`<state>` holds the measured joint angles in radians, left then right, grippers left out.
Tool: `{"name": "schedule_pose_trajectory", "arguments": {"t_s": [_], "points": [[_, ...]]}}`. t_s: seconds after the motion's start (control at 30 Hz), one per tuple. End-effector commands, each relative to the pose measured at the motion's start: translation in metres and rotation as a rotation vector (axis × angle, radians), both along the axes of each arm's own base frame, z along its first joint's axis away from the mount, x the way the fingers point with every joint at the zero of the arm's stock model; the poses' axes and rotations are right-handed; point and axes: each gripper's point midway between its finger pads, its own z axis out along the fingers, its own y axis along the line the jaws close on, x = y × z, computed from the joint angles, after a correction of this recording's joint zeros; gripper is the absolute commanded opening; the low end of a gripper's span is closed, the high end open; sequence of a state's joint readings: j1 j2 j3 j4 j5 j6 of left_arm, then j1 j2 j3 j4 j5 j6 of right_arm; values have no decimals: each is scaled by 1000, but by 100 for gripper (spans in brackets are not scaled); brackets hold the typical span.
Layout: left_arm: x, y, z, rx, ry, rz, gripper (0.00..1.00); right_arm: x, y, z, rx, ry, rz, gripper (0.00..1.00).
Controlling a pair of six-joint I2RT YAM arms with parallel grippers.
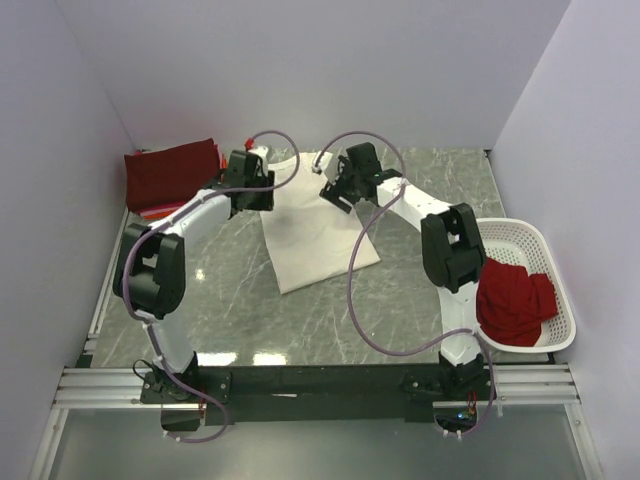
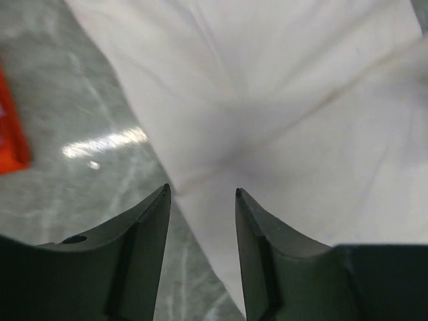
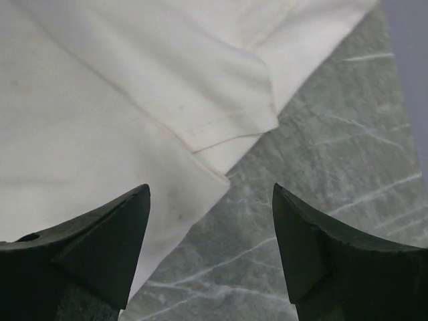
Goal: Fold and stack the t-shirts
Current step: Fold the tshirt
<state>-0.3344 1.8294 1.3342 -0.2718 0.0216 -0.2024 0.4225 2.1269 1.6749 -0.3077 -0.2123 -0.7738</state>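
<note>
I should next pick up the cream-white t-shirt [image 1: 312, 235] with my left gripper by its near hem corner [image 1: 283, 289], to fold the hem over toward the collar.
A large cream-white t-shirt [image 1: 312, 235] lies partly folded on the marble table, its far edge between my two grippers. My left gripper [image 1: 250, 192] hovers over the shirt's left edge; in the left wrist view its jaws [image 2: 202, 190] stand apart with nothing between them, the white cloth [image 2: 281, 100] below. My right gripper [image 1: 337, 188] hangs over the shirt's right edge, open wide [image 3: 210, 188], with a folded hem and sleeve [image 3: 100, 100] beneath its left finger. A dark maroon t-shirt [image 1: 172, 172] lies folded at the back left on an orange-pink one [image 1: 150, 212]. A bright red t-shirt [image 1: 515, 300] sits crumpled in the basket.
A white plastic lattice basket [image 1: 545, 245] stands at the right edge of the table. White walls close in the back and both sides. An orange cloth edge [image 2: 10, 127] shows at the left of the left wrist view.
</note>
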Motion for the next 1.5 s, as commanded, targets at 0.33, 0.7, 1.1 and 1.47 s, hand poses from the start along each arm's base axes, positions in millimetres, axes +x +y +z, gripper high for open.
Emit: {"name": "schedule_pose_trajectory", "arguments": {"t_s": [0.33, 0.7, 1.1, 1.47], "points": [[-130, -41, 73, 136, -291, -606, 50, -159, -49, 43, 17, 44, 676, 80], [-199, -74, -27, 335, -208, -863, 49, -184, -59, -31, -205, -65, 718, 84], [-187, -60, -74, 465, -122, -837, 47, -161, -47, -53, -297, -76, 690, 73], [-188, -53, -80, 488, -112, -824, 0, -175, -47, -56, -268, -47, 703, 2]]}}
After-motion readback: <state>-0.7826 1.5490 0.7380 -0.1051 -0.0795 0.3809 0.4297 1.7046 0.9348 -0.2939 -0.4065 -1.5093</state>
